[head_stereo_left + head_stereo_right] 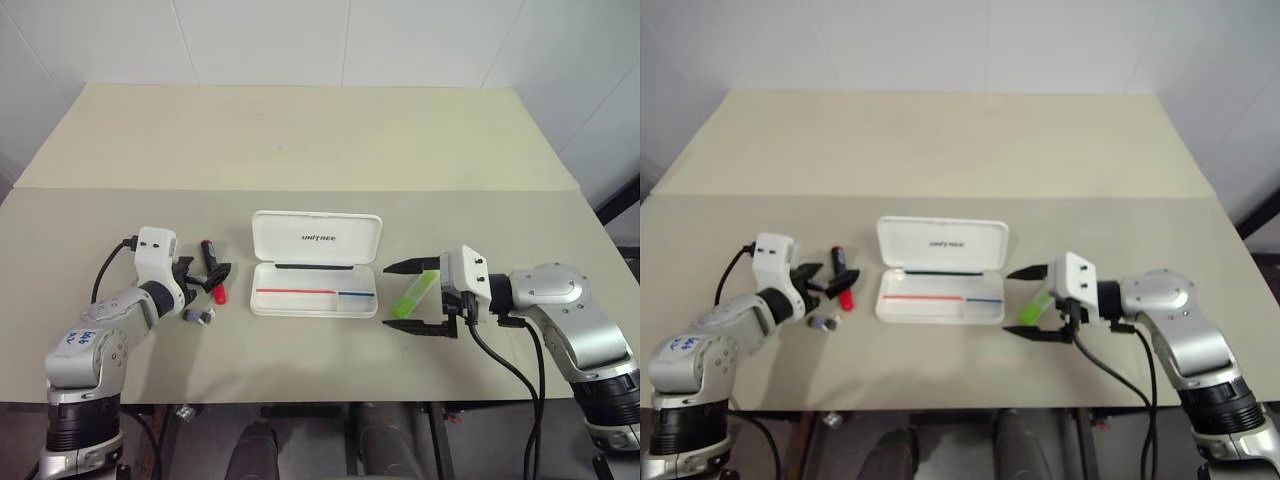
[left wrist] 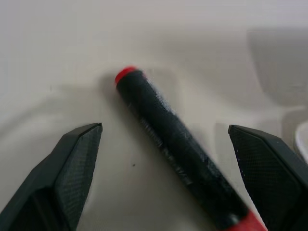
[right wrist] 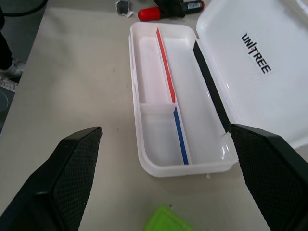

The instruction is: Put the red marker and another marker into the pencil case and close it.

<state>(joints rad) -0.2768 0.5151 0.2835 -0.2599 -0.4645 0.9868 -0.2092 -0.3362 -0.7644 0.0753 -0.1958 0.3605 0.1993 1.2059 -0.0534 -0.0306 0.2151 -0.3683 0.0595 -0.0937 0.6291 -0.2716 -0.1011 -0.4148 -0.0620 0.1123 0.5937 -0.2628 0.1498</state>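
My left gripper's fingers are beside the red marker, at its black body (image 2: 175, 147), near the table, and closing would catch it, so it is time to close.
The red marker (image 1: 213, 272), black-barrelled with a red cap, lies on the table left of the pencil case (image 1: 290, 228). My left gripper (image 1: 203, 272) is open, and the marker (image 2: 178, 144) lies slantwise between its spread fingers (image 2: 77, 163) without being gripped. The white case lies open, its "UNITREE" lid folded back and its tray (image 3: 144, 96) empty. Right of it lies the light-green highlighter (image 1: 415, 293). My right gripper (image 1: 408, 297) points left toward the case, open, one finger on each side of the highlighter (image 3: 166, 219).
A small grey clip-like object (image 1: 198, 316) lies just in front of the red marker. The table's front edge (image 1: 320, 400) runs close below both arms. A seam (image 1: 300, 189) crosses the tabletop behind the case.
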